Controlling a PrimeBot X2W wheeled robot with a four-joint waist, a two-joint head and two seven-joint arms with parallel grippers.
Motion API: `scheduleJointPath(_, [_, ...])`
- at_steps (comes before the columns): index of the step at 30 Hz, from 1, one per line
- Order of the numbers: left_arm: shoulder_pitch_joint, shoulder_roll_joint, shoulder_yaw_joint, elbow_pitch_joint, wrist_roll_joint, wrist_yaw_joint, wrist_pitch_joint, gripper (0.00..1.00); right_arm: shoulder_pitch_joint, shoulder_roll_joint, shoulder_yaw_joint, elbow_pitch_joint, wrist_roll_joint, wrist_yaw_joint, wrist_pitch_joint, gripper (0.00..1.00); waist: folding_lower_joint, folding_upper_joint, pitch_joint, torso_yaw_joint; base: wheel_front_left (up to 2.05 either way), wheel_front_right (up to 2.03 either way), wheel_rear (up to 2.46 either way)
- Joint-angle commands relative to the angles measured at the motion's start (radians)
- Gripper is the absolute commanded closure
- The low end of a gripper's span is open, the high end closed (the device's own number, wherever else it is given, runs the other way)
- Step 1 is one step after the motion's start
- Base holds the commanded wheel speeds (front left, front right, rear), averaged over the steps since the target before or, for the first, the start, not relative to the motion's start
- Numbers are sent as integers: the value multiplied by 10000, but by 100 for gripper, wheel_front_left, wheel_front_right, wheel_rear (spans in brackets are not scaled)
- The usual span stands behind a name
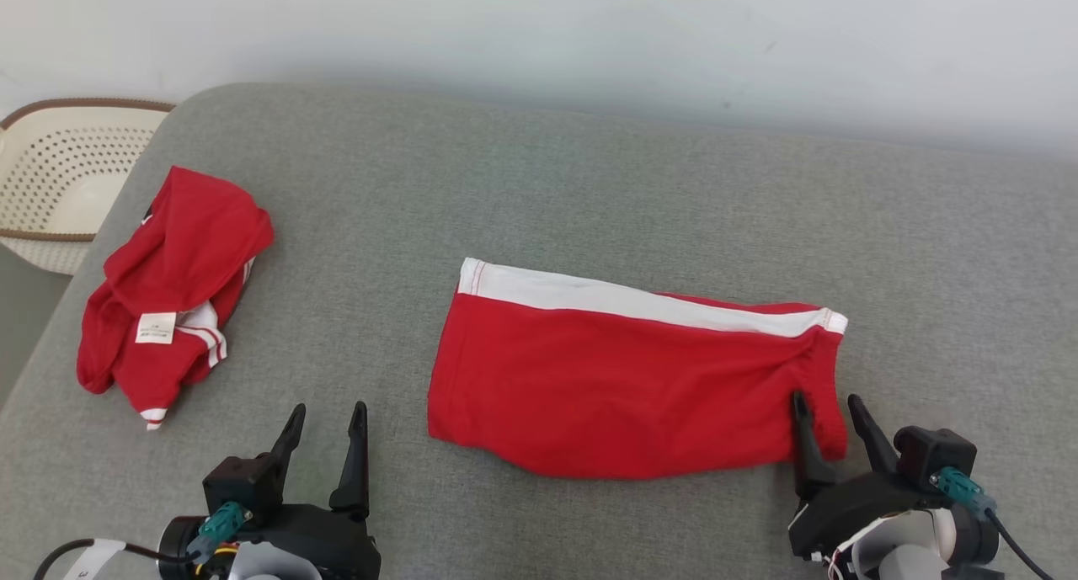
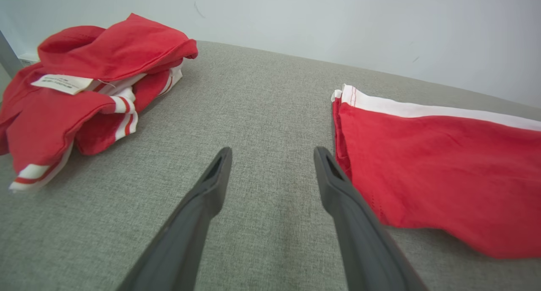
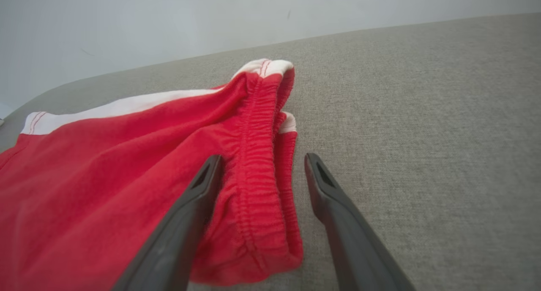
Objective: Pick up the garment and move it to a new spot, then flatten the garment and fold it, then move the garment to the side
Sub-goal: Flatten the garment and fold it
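Observation:
My right gripper grabs the folded red shorts by their elastic waistband next, to fold that end over onto the rest of the shorts.
A pair of red shorts point(image 1: 623, 378) with a white side stripe lies folded flat in the middle of the grey cushion point(image 1: 539, 184). The shorts point(image 2: 444, 164) show at the right of the left wrist view, and their elastic waistband point(image 3: 258, 156) runs up the right wrist view. My right gripper point(image 1: 829, 412) is open, its fingers straddling the waistband's near corner point(image 3: 253, 223). My left gripper point(image 1: 328, 420) is open over bare cushion, left of the shorts' hem, with its right finger point(image 2: 334, 177) close beside that edge.
A second red garment point(image 1: 168, 285) with white striped cuffs and a label lies crumpled at the cushion's left, also in the left wrist view point(image 2: 84, 92). A cream perforated basket point(image 1: 59, 176) stands off the left edge. A pale wall rises behind.

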Motion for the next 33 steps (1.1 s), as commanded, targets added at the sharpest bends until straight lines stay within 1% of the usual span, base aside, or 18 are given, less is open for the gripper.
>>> scheduleJointPath(1, [207,2,24,10,-12,-23,-13,0,-54,11,-114,190,-34,-11,-4,0,0,0,50,96,0,0,0])
scheduleJointPath(8, [-11,2,35,-118,16,-31,-13,0,-258,121,-522,1107,77,-12,5,0,0,0,263,226,0,0,0])
scheduleJointPath(13, [-41,2,3,-221,16,-4,-13,0,-426,217,-324,1402,320,-11,28,0,0,0,382,266,0,0,0])
scheduleJointPath(14, [-53,3,-1,-231,25,4,-13,0,-451,244,-235,1487,421,-11,48,13,0,0,400,273,0,0,0])
scheduleJointPath(15, [-65,5,-2,-249,36,7,-13,0,-470,257,-136,1547,511,-11,58,28,0,0,417,280,0,0,0])
scheduleJointPath(16, [-80,3,-6,-261,47,5,-13,0,-526,254,-58,1588,591,-5,62,68,0,0,431,287,0,0,0])
scheduleJointPath(17, [-99,1,1,-268,50,-3,-13,0,-552,225,-8,1610,657,-6,62,100,0,0,441,293,0,0,0])
scheduleJointPath(22, [-153,3,27,-323,131,-42,-13,0,-535,28,24,1488,953,-12,45,100,0,0,434,284,0,0,0])
scheduleJointPath(29, [-58,0,-258,-533,380,-78,-13,0,-459,-442,-370,1208,1244,-14,1,100,0,0,309,47,0,0,0])
scheduleJointPath(33, [48,1,-429,-611,582,-53,-13,0,-580,-949,-417,1276,1299,-14,-2,100,0,0,273,-221,0,0,0])
